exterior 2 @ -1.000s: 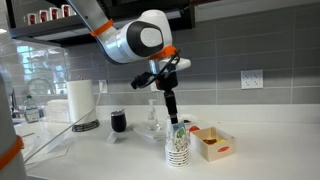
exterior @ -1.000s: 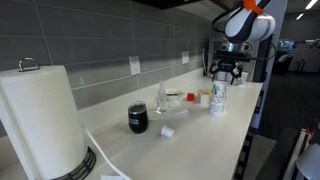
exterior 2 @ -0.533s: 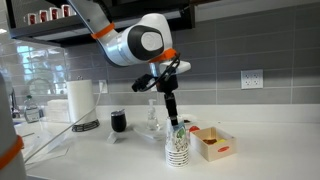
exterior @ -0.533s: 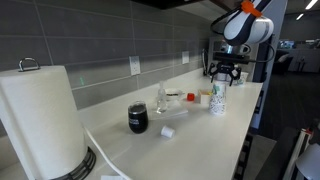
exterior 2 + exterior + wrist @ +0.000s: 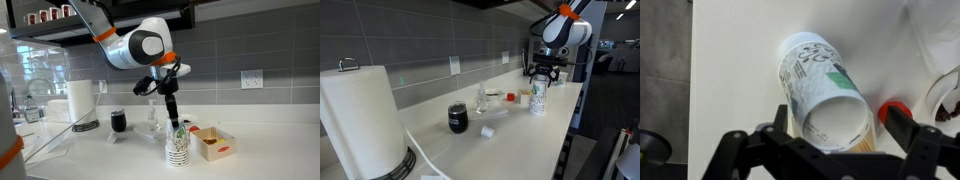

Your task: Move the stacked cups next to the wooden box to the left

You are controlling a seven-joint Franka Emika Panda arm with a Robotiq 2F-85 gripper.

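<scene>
My gripper moves lower next, before it closes on the cups. The top cup's whole round bottom sits small between my fingers up at the stack's top end, so it is too early to close.
The stacked cups, white paper with green print, stand upside down on the white counter; they also show in an exterior view. The wooden box, low and light tan, lies right beside them with a red-and-white logo on its front. My gripper hangs directly above the top cup's bottom, pointing down, also seen in an exterior view. In the wrist view the gripper is open, its fingers either side of the top cup's closed bottom. A tan sliver of the box shows beneath.
A black tumbler and a small white object sit mid-counter. A clear glass container stands behind the cups. A paper towel roll stands at the counter's end. The tiled wall is close behind.
The arm's upper links shifted slightly. The gripper stays above the cups, open; the cups and box have not moved.
</scene>
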